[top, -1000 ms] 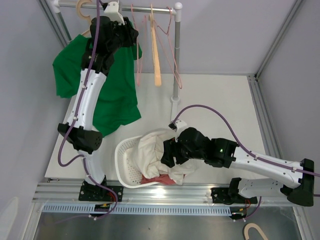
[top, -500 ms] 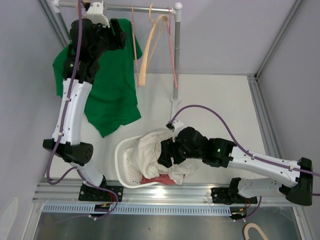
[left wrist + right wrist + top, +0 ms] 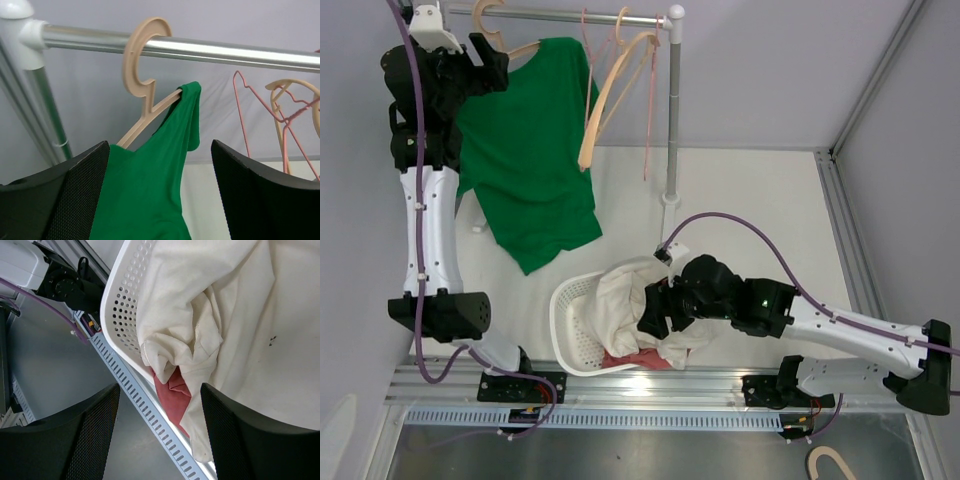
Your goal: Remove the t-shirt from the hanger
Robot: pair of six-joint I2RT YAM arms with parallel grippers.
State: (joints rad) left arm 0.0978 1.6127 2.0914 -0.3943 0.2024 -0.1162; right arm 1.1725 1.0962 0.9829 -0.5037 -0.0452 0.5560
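My left gripper grabs the beige hanger at the neck below its hook next, so the hanger's arms stay free to remove the t-shirt (image 3: 532, 150).
The green t-shirt (image 3: 532, 150) hangs on a beige hanger (image 3: 512, 45) at the left end of the metal rail (image 3: 570, 15). In the left wrist view the hanger's hook (image 3: 136, 62) sits over the rail (image 3: 230, 51), and one shirt shoulder (image 3: 187, 115) is bunched high on the hanger arm. My left gripper (image 3: 492, 62) is open just left of the shirt's collar, and the green cloth (image 3: 145, 195) shows between its spread jaws (image 3: 160, 200). My right gripper (image 3: 655, 315) is open and empty over the basket.
An empty beige hanger (image 3: 605, 100) and pink wire hangers (image 3: 650, 95) hang tilted on the rail near the rack's post (image 3: 672, 120). A white perforated basket (image 3: 570, 335) at the near edge holds cream cloth (image 3: 240, 315) and red cloth (image 3: 172, 392).
My left arm has swung left off the front of the shirt, which now hangs flat and uncovered. The empty hangers have swung left. The right arm has barely moved.
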